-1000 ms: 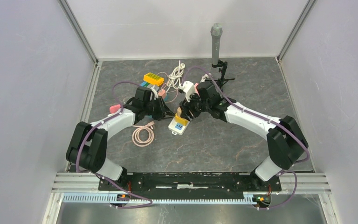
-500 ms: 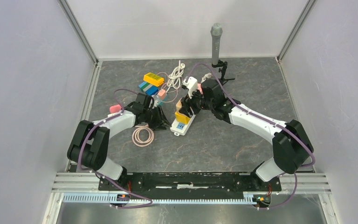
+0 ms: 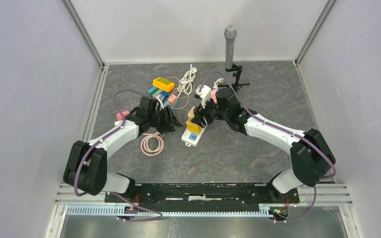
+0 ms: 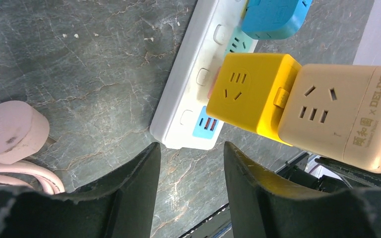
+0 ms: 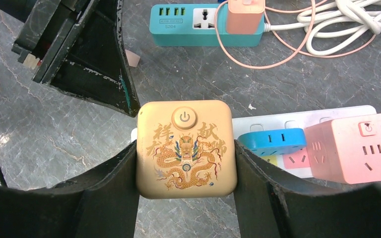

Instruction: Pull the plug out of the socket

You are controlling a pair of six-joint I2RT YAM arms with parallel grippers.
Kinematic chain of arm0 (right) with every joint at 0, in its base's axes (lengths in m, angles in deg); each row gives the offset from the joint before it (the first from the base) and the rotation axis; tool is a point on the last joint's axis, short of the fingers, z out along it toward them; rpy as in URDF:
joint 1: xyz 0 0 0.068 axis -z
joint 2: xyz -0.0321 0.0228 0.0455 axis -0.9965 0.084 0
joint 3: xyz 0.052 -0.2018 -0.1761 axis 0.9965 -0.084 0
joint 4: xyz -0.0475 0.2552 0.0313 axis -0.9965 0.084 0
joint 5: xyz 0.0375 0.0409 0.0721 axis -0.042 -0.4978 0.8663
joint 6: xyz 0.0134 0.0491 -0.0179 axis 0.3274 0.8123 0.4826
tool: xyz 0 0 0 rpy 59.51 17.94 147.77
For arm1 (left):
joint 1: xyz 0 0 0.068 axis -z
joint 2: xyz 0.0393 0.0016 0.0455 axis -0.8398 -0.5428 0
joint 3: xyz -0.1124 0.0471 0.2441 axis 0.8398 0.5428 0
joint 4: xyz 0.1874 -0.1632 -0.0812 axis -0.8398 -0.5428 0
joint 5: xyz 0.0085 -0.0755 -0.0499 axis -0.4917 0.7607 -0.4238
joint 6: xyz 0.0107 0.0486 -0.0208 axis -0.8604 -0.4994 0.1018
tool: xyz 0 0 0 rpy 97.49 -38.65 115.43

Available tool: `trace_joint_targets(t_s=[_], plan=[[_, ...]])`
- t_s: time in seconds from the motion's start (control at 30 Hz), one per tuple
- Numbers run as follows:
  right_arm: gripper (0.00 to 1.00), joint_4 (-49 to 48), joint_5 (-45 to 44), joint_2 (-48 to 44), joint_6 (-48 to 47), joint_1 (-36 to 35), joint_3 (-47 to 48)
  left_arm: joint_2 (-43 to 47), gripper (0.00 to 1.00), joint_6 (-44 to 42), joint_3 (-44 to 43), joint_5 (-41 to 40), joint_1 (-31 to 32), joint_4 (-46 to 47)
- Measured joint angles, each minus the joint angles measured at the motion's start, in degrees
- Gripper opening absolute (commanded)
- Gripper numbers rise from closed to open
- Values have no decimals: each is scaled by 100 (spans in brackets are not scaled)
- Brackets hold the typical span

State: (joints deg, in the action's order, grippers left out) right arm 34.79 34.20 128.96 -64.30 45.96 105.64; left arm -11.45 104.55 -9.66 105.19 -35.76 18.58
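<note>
The left gripper reaches the yellow cube adapter (image 3: 194,125) (image 4: 250,94) next and grabs its opposite sides, leaving the beige plug's joint free to pull apart.
A white power strip (image 3: 192,135) (image 4: 188,84) with a blue USB end lies on the grey table. A yellow cube adapter (image 3: 194,125) (image 4: 250,94) is plugged into it. A beige cube plug (image 3: 190,115) (image 4: 347,116) (image 5: 186,163) with a dragon print is joined to the yellow cube. My right gripper (image 3: 197,116) (image 5: 184,148) is shut on the beige plug, one finger on each side. My left gripper (image 3: 174,120) (image 4: 191,148) stands open just off the strip's USB end, with nothing between its fingers.
A blue cube (image 5: 273,141) and a pink cube (image 5: 357,146) also sit in the strip. Behind lie a teal strip (image 5: 198,25) with a peach adapter, white cable (image 3: 186,82) and a yellow block (image 3: 162,84). A microphone (image 3: 229,44) stands at the back. A pink cable coil (image 3: 152,145) lies left.
My left gripper has opened and its arm has shifted a little to the left. The right gripper has kept its hold on the beige plug, drifting slightly.
</note>
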Motion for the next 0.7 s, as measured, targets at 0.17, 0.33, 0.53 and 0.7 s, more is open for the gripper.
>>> trace_joint_targets(t_s=[0.17,0.33,0.53,0.7], plan=[[0,-105,-2,-79,-7,0,-118,-55,58,2,0,98,0,59],[0,-227,-9,-153,9,2,-247,-55,59,2,2,101,0,66],[0,-372,-7,-302,31,2,-446,52,68,0,39,98,0,66],[0,-372,92,-452,260,57,-505,297,100,-39,76,90,0,66]])
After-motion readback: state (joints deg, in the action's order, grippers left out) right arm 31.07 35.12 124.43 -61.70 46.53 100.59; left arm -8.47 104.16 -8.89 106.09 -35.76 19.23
